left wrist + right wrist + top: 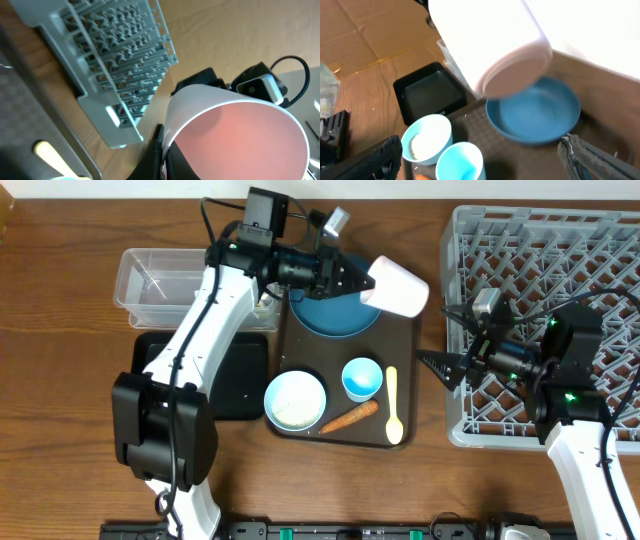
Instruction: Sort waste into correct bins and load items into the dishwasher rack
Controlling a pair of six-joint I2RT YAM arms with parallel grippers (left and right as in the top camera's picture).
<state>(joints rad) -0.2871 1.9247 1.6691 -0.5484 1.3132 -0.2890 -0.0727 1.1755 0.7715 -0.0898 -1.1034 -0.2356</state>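
The pink cup will next be grabbed by my right gripper across its outer sides at the base end (pixel 412 296). The cup's rim will stay free, so the cup can go opening first into the rack (pixel 560 260).
My left gripper (pixel 366 280) is shut on the rim of the pink cup (pixel 397 286) and holds it tilted in the air, above the right side of the dark blue dish (pixel 335 317). The cup fills the left wrist view (pixel 235 130) and hangs in the right wrist view (pixel 490 45). My right gripper (pixel 440 366) is open and empty at the left edge of the grey rack (pixel 560 260). The white bowl of rice (pixel 295 401), light blue cup (pixel 361 378), carrot stick (pixel 348 417) and cream spoon (pixel 393 406) lie on the brown tray (pixel 405 335). I see no tissue or wrapper.
The clear tub (pixel 160 275) stands at the far left, with the black tray (pixel 235 375) in front of it, partly under my left arm. The right wrist view shows the black tray (pixel 430 95), bowl (pixel 426 140), blue cup (pixel 462 160) and dish (pixel 535 112).
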